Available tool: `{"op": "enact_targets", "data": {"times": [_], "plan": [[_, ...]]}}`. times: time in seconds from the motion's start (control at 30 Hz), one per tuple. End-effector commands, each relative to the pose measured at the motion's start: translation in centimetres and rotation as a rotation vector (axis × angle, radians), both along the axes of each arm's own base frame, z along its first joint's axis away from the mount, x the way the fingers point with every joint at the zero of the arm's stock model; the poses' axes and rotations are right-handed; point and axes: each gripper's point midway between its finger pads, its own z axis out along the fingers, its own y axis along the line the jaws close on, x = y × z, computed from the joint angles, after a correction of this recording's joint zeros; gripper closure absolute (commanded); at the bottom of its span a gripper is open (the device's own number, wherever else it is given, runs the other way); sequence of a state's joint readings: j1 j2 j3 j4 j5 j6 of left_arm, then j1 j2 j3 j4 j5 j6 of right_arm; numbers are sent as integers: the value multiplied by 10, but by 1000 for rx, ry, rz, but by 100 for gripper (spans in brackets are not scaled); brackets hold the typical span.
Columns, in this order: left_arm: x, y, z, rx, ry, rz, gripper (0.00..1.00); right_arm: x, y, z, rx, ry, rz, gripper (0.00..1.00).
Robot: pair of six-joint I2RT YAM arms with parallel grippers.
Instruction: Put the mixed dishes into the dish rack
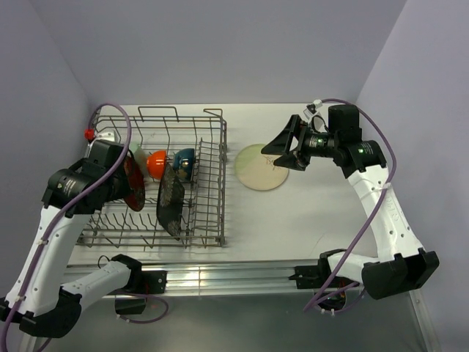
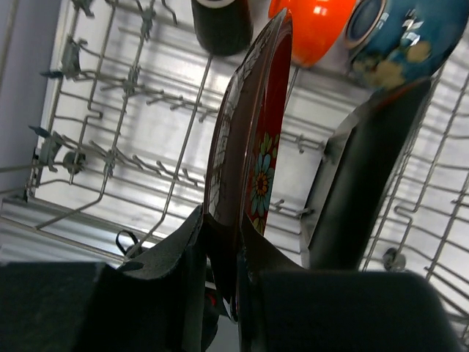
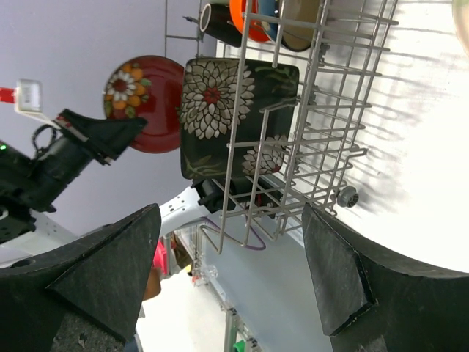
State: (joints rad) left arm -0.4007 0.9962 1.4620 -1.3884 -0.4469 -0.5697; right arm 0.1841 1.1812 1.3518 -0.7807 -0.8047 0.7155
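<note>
The red floral plate hangs high, short of the rack's near wires, so my left gripper keeps hold of it now until I lower it toward them.
The grey wire dish rack point(image 1: 221, 183) stands on the left of the table. My left gripper point(image 2: 223, 220) is shut on the rim of the red floral plate point(image 2: 260, 132), holding it upright on edge above the rack point(image 2: 132, 147). Beside it the black square floral plate point(image 1: 170, 199) stands on edge among the tines. An orange bowl point(image 1: 156, 162) and a dark blue bowl point(image 1: 185, 161) sit at the rack's far end. The pale green-cream round plate point(image 1: 256, 170) lies flat on the table to the right of the rack. My right gripper point(image 1: 275, 155) hangs open over that plate's far right edge, holding nothing.
A dark cup point(image 2: 220, 22) sits in the rack's far row beside the orange bowl point(image 2: 315, 26). The right wrist view looks sideways at the rack point(image 3: 330, 110), the black plate point(image 3: 234, 117) and the red plate point(image 3: 146, 103). Purple walls close in the table.
</note>
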Motion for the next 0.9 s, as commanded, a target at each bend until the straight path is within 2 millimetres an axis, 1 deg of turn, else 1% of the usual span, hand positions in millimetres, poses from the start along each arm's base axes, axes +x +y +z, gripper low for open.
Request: {"op": "enact_targets", "data": {"times": [0.0,0.03,0.13,0.3,0.37,0.47,0.67,0.77,0.87], "plan": [[-3,-5,-4,-40,-5,-2,100,0,2,5,-5,-30,18,16],[-5,-5,-13,-35,19,-7,100,0,3,3,-6,-27,19,16],[-5,-9,-22,-38,43,-26,100,0,3,-1,-4,-13,18,16],[2,-17,-35,-34,82,-62,100,-1,1,-7,-13,-8,9,16],[4,-19,-44,-26,113,-75,100,-2,0,-7,-16,-6,5,16],[8,-22,-49,-20,132,-86,100,-1,-1,-8,-26,-8,0,16],[7,-26,-63,-19,166,-103,100,0,-5,-12,-33,-2,-14,16],[10,-30,-69,-10,193,-116,100,2,-6,-17,-37,8,-19,16],[14,-37,-79,-2,245,-141,100,5,-8,-30,-57,42,-34,16]]}}
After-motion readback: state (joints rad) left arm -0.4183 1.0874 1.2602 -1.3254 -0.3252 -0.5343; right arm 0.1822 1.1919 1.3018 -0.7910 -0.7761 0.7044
